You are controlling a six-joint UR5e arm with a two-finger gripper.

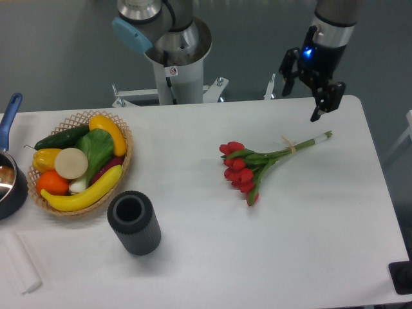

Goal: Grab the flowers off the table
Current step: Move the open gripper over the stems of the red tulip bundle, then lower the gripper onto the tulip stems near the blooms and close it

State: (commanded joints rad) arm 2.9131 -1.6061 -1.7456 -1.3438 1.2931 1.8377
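Observation:
The gripper should next grab the flowers by their long green stems to pick them up from the table.
The flowers, a small bunch of red tulips with green leaves, lie flat on the white table right of centre. Their long green stems run up to the right, tied with a pale band. My gripper hangs above the table's far right edge, just beyond the stem ends and apart from them. Its two dark fingers are spread open with nothing between them.
A wicker basket of fruit and vegetables stands at the left. A dark cylindrical cup stands in front of it. A pan with a blue handle sits at the left edge. The arm's base is behind the table.

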